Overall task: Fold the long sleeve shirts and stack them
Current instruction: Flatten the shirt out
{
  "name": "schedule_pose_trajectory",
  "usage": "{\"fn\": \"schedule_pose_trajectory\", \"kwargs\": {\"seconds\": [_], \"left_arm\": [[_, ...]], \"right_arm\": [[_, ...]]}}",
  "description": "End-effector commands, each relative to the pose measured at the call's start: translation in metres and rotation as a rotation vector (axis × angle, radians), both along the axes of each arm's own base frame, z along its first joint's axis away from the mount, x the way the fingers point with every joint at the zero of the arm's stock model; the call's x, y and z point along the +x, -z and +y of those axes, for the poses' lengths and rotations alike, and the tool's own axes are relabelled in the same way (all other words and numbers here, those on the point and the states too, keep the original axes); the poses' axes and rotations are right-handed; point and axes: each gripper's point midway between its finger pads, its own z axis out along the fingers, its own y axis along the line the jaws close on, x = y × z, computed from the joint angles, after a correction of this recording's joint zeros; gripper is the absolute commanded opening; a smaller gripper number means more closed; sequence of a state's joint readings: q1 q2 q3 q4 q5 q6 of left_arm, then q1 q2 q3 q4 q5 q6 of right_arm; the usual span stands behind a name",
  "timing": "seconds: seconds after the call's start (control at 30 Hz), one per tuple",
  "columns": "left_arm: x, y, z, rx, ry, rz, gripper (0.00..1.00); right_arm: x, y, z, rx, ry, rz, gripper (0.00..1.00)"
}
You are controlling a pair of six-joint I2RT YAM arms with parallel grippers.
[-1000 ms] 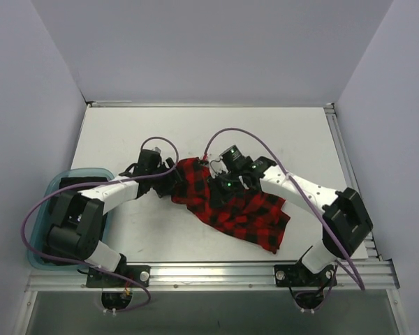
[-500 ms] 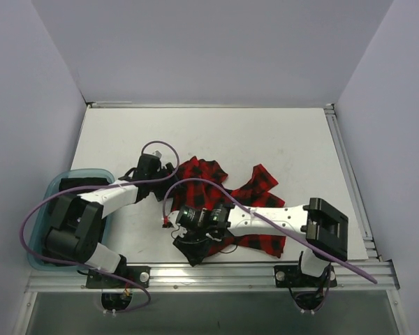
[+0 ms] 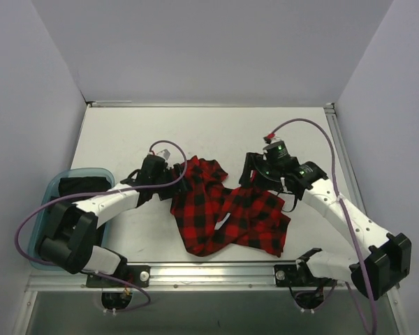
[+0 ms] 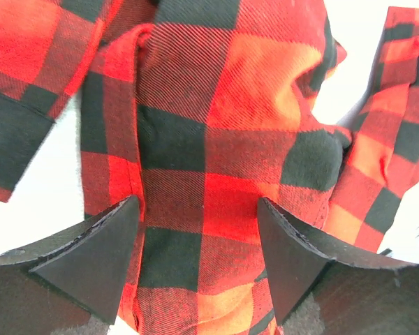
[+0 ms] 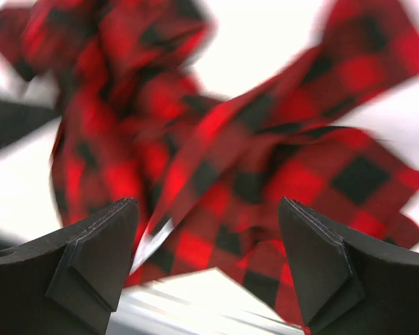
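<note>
I will grab the checked shirt's loose sleeve (image 5: 363, 66) with my right gripper next, near the sleeve's loose end, to pull the crumpled shirt open.
One long sleeve shirt (image 3: 227, 213), in red-and-black check, lies crumpled in a loose heap at mid-table, with a small white strip (image 3: 223, 222) showing on it. My left gripper (image 3: 184, 180) sits at its upper left edge. In the left wrist view that gripper (image 4: 197, 209) is open, its fingers (image 4: 101, 258) set wide apart with the shirt cloth (image 4: 202, 160) spanning the gap under them. My right gripper (image 3: 251, 174) hovers over the shirt's upper right part. It is open (image 5: 208, 206), holds nothing, and the blurred shirt (image 5: 216, 160) lies beyond it.
A teal bin (image 3: 50, 187) holding something dark stands at the table's left edge, beside the left arm. Bare white tabletop (image 3: 195, 132) runs behind the shirt to the back wall. A metal rail (image 3: 209, 271) lines the near edge.
My right gripper went from shut to open, let the shirt go, and swung from the front left back to the right rear. The shirt's left part now lies spread farther toward the front of the table. The left gripper edged right.
</note>
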State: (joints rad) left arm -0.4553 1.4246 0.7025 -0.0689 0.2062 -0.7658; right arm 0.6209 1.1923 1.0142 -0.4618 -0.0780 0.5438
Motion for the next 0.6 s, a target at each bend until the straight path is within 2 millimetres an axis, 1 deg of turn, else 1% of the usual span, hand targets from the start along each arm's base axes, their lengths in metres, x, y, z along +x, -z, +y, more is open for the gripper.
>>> {"fn": "schedule_pose_trajectory", "kwargs": {"seconds": [0.0,0.03,0.1,0.13,0.2,0.23,0.27,0.3,0.33,0.37,0.4,0.43,0.5,0.53,0.57], "left_arm": [[0.006,-0.015,-0.009,0.023,0.041,-0.077,0.78],[0.005,-0.011,-0.011,0.032,0.047,-0.067,0.78],[0.004,-0.008,-0.016,0.040,0.058,-0.061,0.78],[0.006,-0.006,-0.019,0.044,0.059,-0.056,0.78],[0.006,-0.004,-0.023,0.045,0.067,-0.049,0.78],[0.007,0.000,-0.023,0.053,0.061,-0.041,0.78],[0.009,-0.001,-0.024,0.050,0.052,-0.039,0.78],[0.009,0.002,-0.023,0.053,0.047,-0.031,0.78],[0.011,0.006,-0.022,0.064,0.038,-0.025,0.77],[0.013,0.005,-0.023,0.061,0.029,-0.024,0.77],[0.014,0.007,-0.023,0.063,0.023,-0.021,0.77],[0.015,0.012,-0.023,0.071,0.016,-0.011,0.74],[0.019,0.016,-0.022,0.078,0.002,-0.004,0.71],[0.019,0.024,-0.021,0.092,-0.006,0.017,0.67],[0.022,0.026,-0.021,0.096,-0.018,0.023,0.63]], "right_arm": [[0.019,0.021,-0.044,-0.007,0.275,0.100,0.82],[0.031,0.025,-0.056,0.010,0.349,0.122,0.81],[0.049,0.027,-0.061,0.050,0.431,0.130,0.81],[0.059,0.032,-0.064,0.051,0.465,0.143,0.81],[0.072,0.036,-0.063,0.054,0.497,0.142,0.80],[0.078,0.046,-0.062,0.046,0.516,0.166,0.79],[0.086,0.044,-0.060,0.052,0.529,0.160,0.78],[0.093,0.047,-0.061,0.041,0.546,0.158,0.78],[0.096,0.060,-0.061,0.025,0.564,0.187,0.77],[0.101,0.063,-0.060,0.024,0.571,0.195,0.76],[0.109,0.064,-0.064,0.006,0.596,0.179,0.75],[0.113,0.075,-0.064,-0.007,0.614,0.199,0.73],[0.121,0.082,-0.064,-0.010,0.626,0.205,0.69],[0.122,0.094,-0.064,-0.027,0.630,0.230,0.61],[0.123,0.099,-0.063,-0.031,0.631,0.243,0.57]]}}
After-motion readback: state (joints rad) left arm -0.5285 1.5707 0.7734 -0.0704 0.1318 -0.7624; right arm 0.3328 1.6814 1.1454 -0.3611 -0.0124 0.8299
